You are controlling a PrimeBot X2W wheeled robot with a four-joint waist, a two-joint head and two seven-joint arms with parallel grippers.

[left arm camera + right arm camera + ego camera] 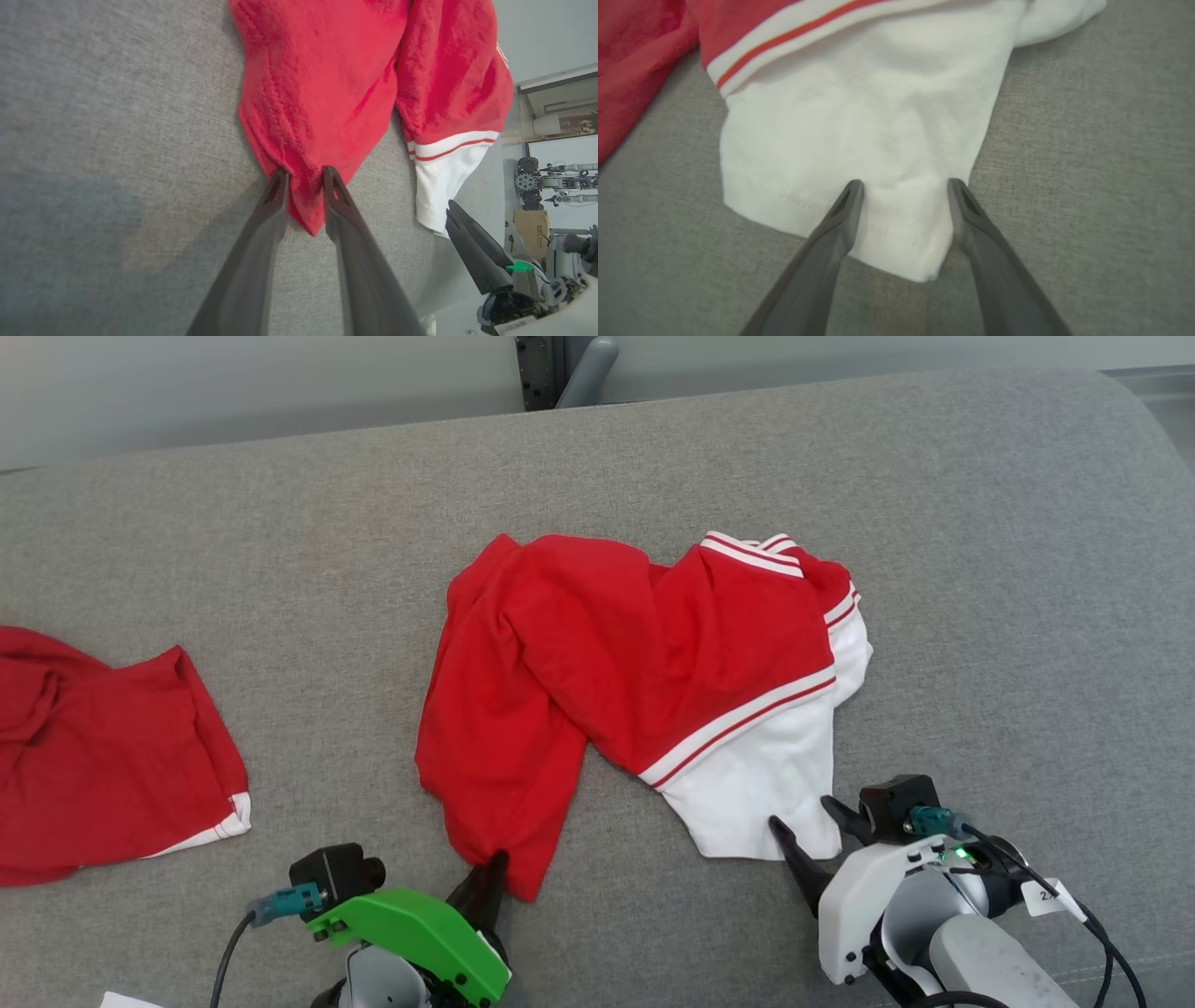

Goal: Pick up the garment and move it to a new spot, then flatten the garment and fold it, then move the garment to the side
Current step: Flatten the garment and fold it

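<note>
The right gripper grabs the white section by its hemmed corner (808, 842) next, to move and spread out the garment (605, 661).
A red garment (616, 653) with white striped trim and a white section (766, 784) lies crumpled in the middle of the grey cushion. My left gripper (487, 875) sits at the garment's near red corner. In the left wrist view its fingers (279, 184) pinch that bunched corner (306, 205) between them. My right gripper (805, 817) is open at the near white corner. In the right wrist view its two fingers (850, 196) straddle the white corner (903, 224), which lies flat on the cushion.
A second red cloth (103, 747) with a white edge lies at the left of the grey cushion (980, 616). A dark post (541, 369) and a grey wall stand behind the cushion's far edge. Another robot's parts (551, 182) show far off.
</note>
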